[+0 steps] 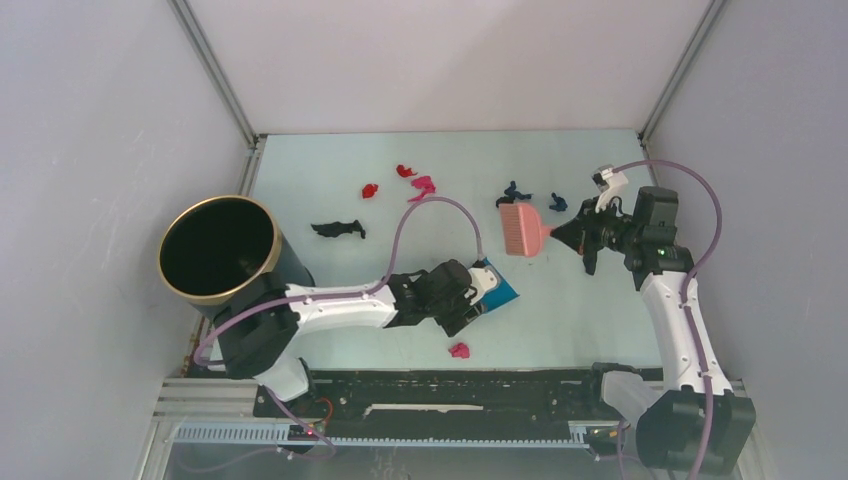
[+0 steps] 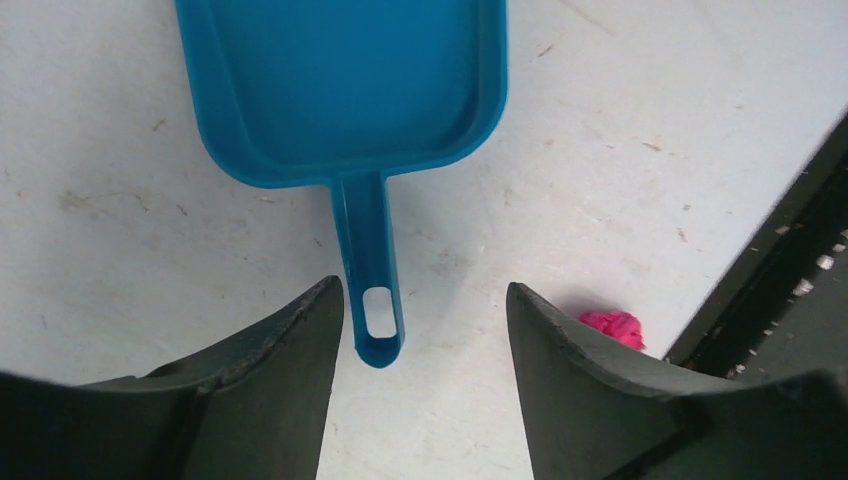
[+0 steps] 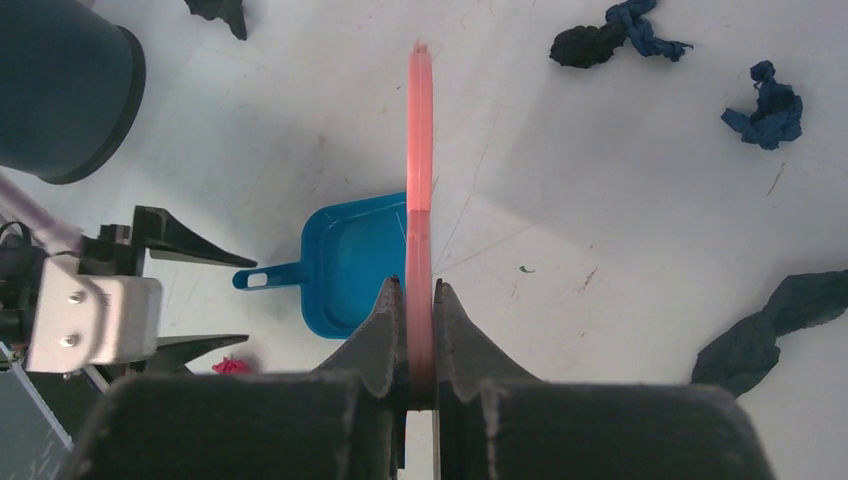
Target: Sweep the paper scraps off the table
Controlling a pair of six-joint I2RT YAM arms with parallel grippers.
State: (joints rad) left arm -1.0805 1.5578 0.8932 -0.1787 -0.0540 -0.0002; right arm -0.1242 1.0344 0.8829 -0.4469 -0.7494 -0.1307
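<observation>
My left gripper must lower before closing: its open fingers are above the dustpan's handle in the left wrist view.
Paper scraps lie on the mint table (image 1: 570, 320): red ones (image 1: 370, 190) and a magenta one (image 1: 423, 185) at the back, a black one (image 1: 338, 230), dark blue ones (image 1: 513, 190), and a magenta one (image 1: 459, 350) near the front. My left gripper (image 2: 425, 300) is open; the blue dustpan's (image 2: 340, 90) handle tip (image 2: 375, 320) lies between its fingers, ungripped. My right gripper (image 3: 420, 290) is shut on the pink brush (image 3: 420, 150), held above the table near the dark blue scraps (image 3: 765, 105). The brush head (image 1: 520, 230) points left.
A black bin with a gold rim (image 1: 220, 250) stands at the left edge. A black rail (image 1: 450, 395) runs along the front. Grey-white walls bound the table. A dark scrap (image 3: 770, 330) lies to the right in the right wrist view.
</observation>
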